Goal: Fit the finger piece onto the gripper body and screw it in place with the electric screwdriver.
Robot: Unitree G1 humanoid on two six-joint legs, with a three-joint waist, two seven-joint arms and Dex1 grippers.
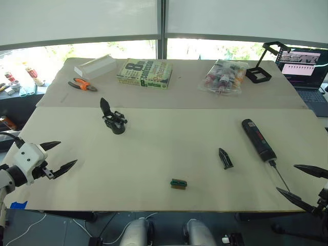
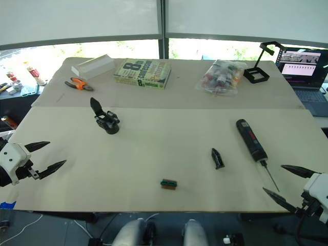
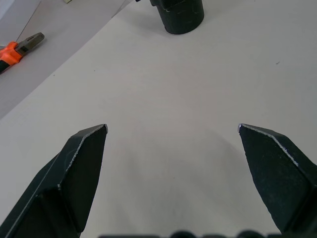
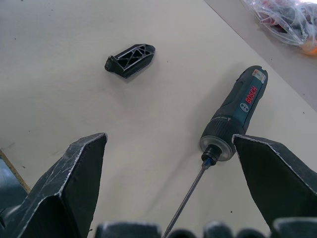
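Observation:
Next, my left gripper grabs the gripper body by its round base [image 1: 118,129], since the gripper body's top spreads into a finger and jutting rails.
The gripper body [image 1: 114,120] is a chunky black block with one pointed finger sticking up, standing left of the table's middle; its round base [image 3: 179,15] shows in the left wrist view. The finger piece [image 1: 225,158], a small black wedge, lies flat right of centre, also seen as the finger piece [image 4: 130,60]. The electric screwdriver [image 1: 258,139] lies further right, its thin bit pointing at the front edge. My left gripper [image 1: 59,156] hangs open at the front left, nothing between its fingers. My right gripper [image 1: 302,185] is open at the front right, just beyond the bit's tip [image 4: 185,206].
A tiny green-topped block [image 1: 178,183] lies near the front edge. On the back cloth are orange-handled pliers [image 1: 82,85], a white box [image 1: 95,66], a book [image 1: 145,73], a bag of small bottles [image 1: 223,77] and a black stand [image 1: 260,73]. A laptop [image 1: 306,72] sits at far right.

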